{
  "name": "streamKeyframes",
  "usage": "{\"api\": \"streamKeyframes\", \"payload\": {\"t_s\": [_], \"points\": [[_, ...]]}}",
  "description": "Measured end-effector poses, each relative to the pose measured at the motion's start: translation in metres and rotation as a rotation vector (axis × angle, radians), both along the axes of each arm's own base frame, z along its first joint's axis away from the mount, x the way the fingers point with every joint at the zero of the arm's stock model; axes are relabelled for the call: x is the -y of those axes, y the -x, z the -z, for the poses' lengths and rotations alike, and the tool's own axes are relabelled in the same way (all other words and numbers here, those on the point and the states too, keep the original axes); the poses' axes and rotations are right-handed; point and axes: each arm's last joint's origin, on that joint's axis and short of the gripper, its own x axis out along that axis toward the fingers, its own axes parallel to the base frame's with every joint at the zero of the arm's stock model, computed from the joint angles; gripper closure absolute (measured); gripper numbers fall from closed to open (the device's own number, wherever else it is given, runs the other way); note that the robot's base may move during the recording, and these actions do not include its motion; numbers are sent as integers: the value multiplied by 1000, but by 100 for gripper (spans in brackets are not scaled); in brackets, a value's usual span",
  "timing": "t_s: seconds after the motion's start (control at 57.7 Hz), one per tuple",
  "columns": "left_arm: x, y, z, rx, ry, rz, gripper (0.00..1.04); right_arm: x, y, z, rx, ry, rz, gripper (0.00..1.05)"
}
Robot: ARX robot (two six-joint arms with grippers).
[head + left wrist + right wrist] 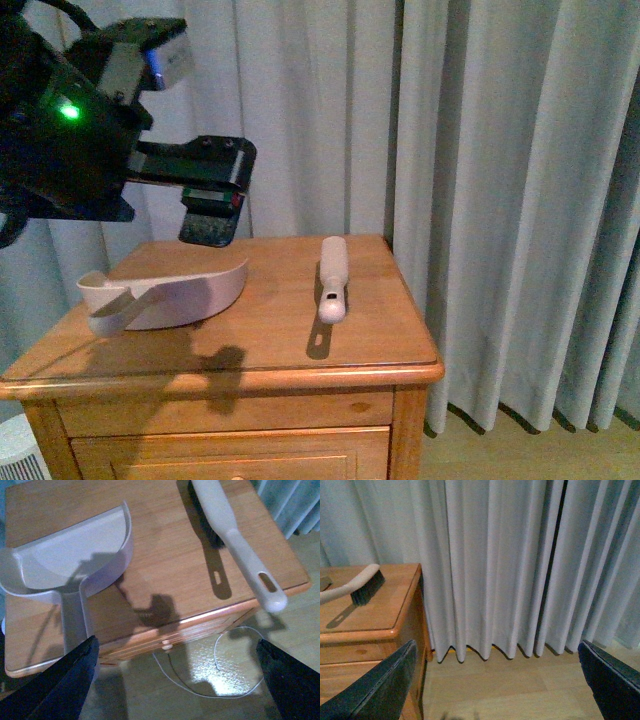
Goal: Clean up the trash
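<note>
The scoop of the dustpan spreads far wider than my fingers open, so my left gripper should next grab the dustpan by its narrow handle.
No crumpled white wad of trash shows in any view. A pale dustpan lies on the left of the wooden nightstand, with a light-handled brush to its right. My left gripper hangs open and empty above the nightstand's front edge. The left wrist view looks down on the dustpan and the brush, with my left gripper open over the nightstand's front edge. My right gripper is open and empty over the floor, to the right of the nightstand and the brush.
Grey curtains hang behind and to the right of the nightstand. A thin white cable lies on the floor in front of it. Bare wood floor lies below the curtains. A drawer front shows under the tabletop.
</note>
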Motion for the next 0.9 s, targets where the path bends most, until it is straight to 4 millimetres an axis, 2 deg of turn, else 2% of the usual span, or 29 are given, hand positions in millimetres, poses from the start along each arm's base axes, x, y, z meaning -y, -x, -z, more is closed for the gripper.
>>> {"api": "streamKeyframes", "payload": {"t_s": [0.139, 0.312, 0.433, 0.606, 0.901], "points": [[-5, -33, 17, -26, -57, -35, 8, 0, 0, 0, 0, 0, 0, 7], [-34, -67, 41, -82, -110, -138, 8, 0, 0, 0, 0, 0, 0, 7], [-49, -73, 46, -95, -121, -185, 8, 0, 0, 0, 0, 0, 0, 7], [-61, -78, 57, -121, -129, -214, 8, 0, 0, 0, 0, 0, 0, 7], [-62, -80, 71, -153, -131, -212, 8, 0, 0, 0, 0, 0, 0, 7]]}}
